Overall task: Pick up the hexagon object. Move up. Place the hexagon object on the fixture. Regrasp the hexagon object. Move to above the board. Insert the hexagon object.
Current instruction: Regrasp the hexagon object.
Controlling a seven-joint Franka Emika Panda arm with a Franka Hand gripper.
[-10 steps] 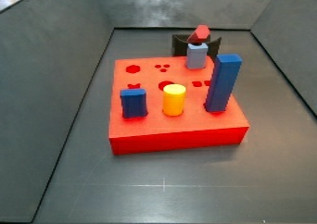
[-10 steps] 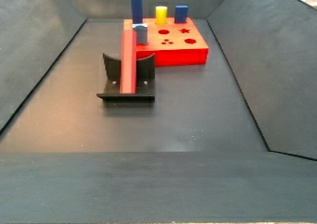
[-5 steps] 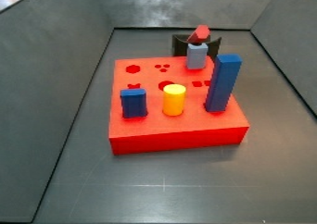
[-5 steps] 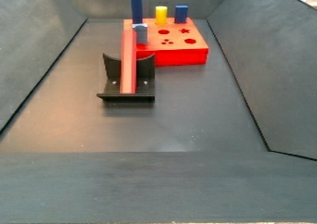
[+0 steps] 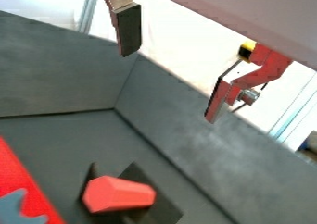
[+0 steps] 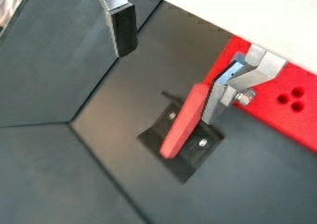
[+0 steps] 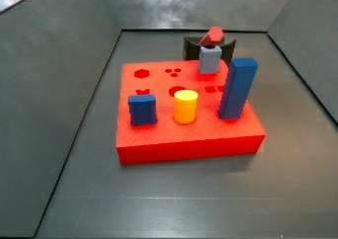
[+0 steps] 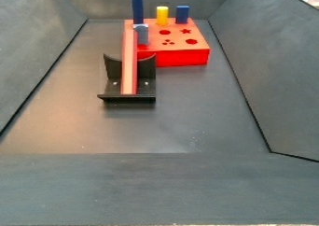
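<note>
The black fixture cradles the leaning hexagon object from below, so my gripper should grab its raised red end [image 7: 215, 35] next.
The hexagon object [image 8: 129, 60] is a long red bar that lies leaning in the black fixture [image 8: 130, 88], beside the red board [image 8: 187, 50]. In a side view only its red tip [image 7: 214, 34] shows, behind the board [image 7: 185, 136]. My gripper [image 6: 171, 61] is open and empty, well above the bar [image 6: 184, 126] and the fixture [image 6: 186, 158]. It also shows open in a wrist view [image 5: 173, 61], with the bar's hexagonal end [image 5: 118, 193] far below. The gripper is out of both side views.
The board carries a tall blue block [image 7: 238, 88], a yellow cylinder [image 7: 185, 106], a short blue block [image 7: 141, 110] and a grey-blue peg [image 7: 209, 57]. Dark sloping walls surround the floor [image 8: 187, 118].
</note>
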